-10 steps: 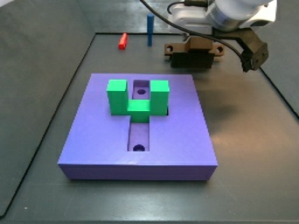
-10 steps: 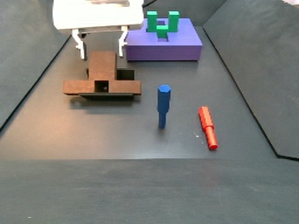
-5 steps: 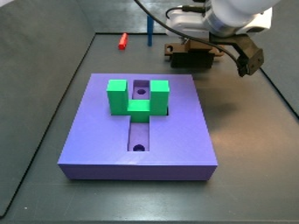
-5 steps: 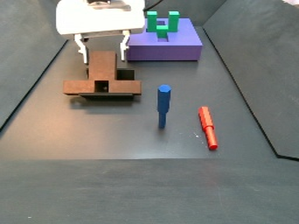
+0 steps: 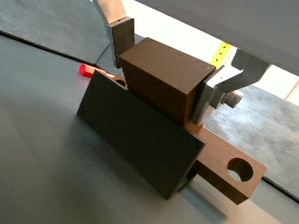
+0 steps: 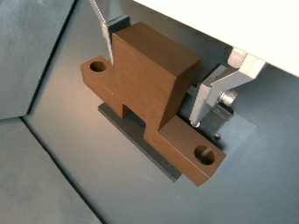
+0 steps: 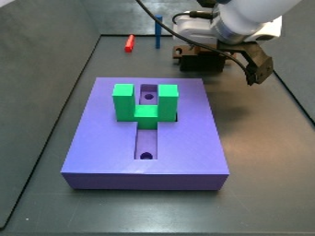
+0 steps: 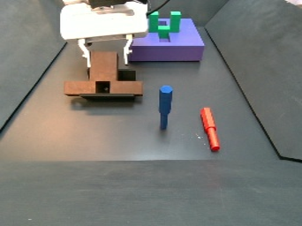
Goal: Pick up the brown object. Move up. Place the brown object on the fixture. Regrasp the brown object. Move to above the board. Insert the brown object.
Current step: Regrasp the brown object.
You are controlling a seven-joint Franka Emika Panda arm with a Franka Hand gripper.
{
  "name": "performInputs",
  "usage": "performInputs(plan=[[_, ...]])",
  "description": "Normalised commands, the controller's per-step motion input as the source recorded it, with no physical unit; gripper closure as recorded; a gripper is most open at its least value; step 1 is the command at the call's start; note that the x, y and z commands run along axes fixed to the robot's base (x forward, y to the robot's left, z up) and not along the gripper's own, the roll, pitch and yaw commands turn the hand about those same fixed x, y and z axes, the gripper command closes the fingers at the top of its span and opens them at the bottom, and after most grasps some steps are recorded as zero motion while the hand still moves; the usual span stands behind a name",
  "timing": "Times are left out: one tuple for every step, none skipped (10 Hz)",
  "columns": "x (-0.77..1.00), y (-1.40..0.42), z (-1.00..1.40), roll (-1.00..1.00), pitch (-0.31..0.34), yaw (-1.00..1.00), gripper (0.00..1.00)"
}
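The gripper grabs the brown object by its raised middle (image 5: 163,74) next, leaving its holed ends free to insert into the board.
The brown object (image 8: 104,69) lies across the dark fixture (image 5: 138,140), its raised middle block (image 5: 163,74) pointing up at the wrist and its holed ends sticking out both sides (image 6: 198,157). My gripper (image 8: 104,53) is right over it, one finger on each side of the raised block (image 6: 146,74), with a thin gap showing at each pad, so it is open. In a side view the gripper (image 7: 224,55) stands at the far right, beyond the purple board (image 7: 110,138). The fixture shows as a black block below the brown object there.
A green U-shaped block (image 7: 145,101) sits on the board over its long slot. A blue peg (image 8: 167,106) stands upright and a red peg (image 8: 210,128) lies flat on the dark floor, beside the fixture. The board (image 8: 177,51) also shows behind the gripper.
My gripper has come down a little around the raised block of the brown object. The brown object and the fixture have not moved.
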Motion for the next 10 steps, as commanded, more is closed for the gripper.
performInputs(plan=[[0.0,-0.01,-0.07,0.18,0.04,0.0,0.0],[0.0,-0.02,-0.05,0.17,0.051,0.0,0.0],[0.0,-0.03,-0.02,0.17,0.069,0.0,0.0],[0.0,-0.03,0.0,0.21,0.086,0.0,0.0],[0.0,-0.02,0.0,0.18,0.086,0.0,0.0],[0.0,0.0,0.0,0.0,0.0,0.0,0.0],[0.0,0.0,0.0,0.0,0.0,0.0,1.0],[0.0,0.0,0.0,0.0,0.0,0.0,1.0],[0.0,0.0,0.0,0.0,0.0,0.0,1.0],[0.0,0.0,0.0,0.0,0.0,0.0,1.0]])
